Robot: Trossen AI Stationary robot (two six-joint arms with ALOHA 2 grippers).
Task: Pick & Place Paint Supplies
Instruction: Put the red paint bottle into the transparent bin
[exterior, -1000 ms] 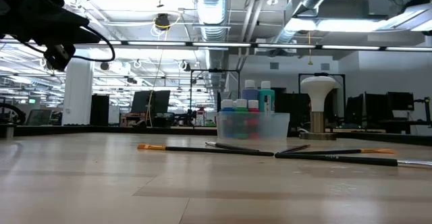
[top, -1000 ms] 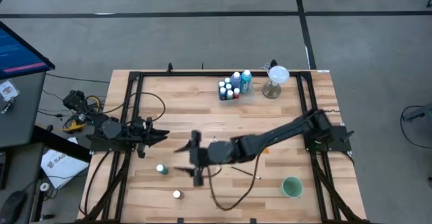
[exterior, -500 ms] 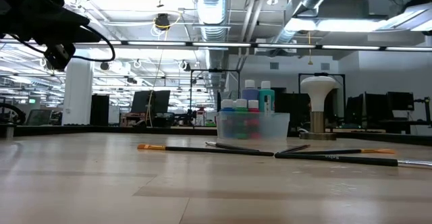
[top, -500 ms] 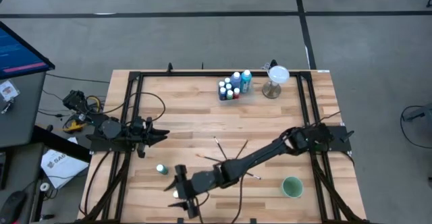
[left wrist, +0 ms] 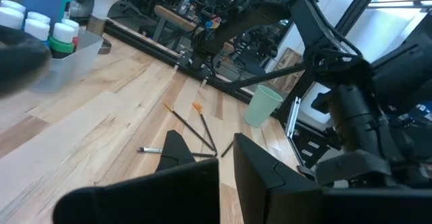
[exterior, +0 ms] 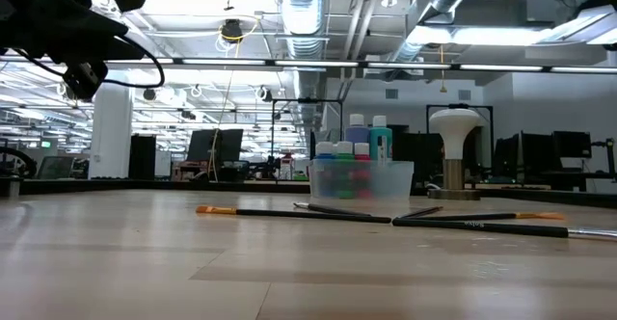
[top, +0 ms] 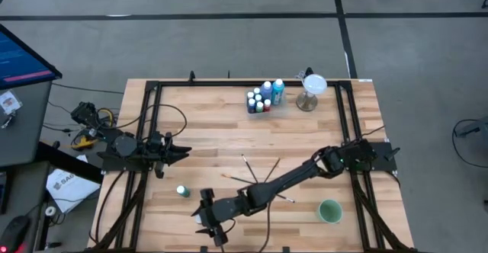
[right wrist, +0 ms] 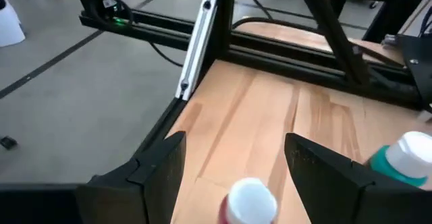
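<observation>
I need to place the red paint bottle in the clear tub [top: 261, 99], so next I will grip the bottle by its body, below the white cap [top: 199, 219], with my right gripper.
My right gripper [top: 207, 213] reaches to the table's near left part and is open. In the right wrist view its fingers stand on either side of a red, white-capped paint bottle [right wrist: 247, 200] without touching it. A teal bottle [top: 182, 191] stands upright just beyond [right wrist: 405, 158]. Several thin paintbrushes [top: 258, 174] lie flat mid-table [exterior: 386, 217]. More white-capped bottles stand in a clear tub [top: 261, 99] near the far edge [exterior: 362, 178]. My left gripper [top: 181, 152] waits at the left side, shut.
A round green cup [top: 329, 211] stands near the right near corner. A white-topped stemmed stand [top: 311, 89] sits right of the tub. Black frame rails [right wrist: 196, 48] run along the table's left edge close to the right gripper. Bare wood lies between brushes and tub.
My right arm has swung from the table's middle toward the near left corner and come down over the red bottle, uncovering the brushes it stood above. In the last half second it has only shifted slightly. Nothing on the table has moved.
</observation>
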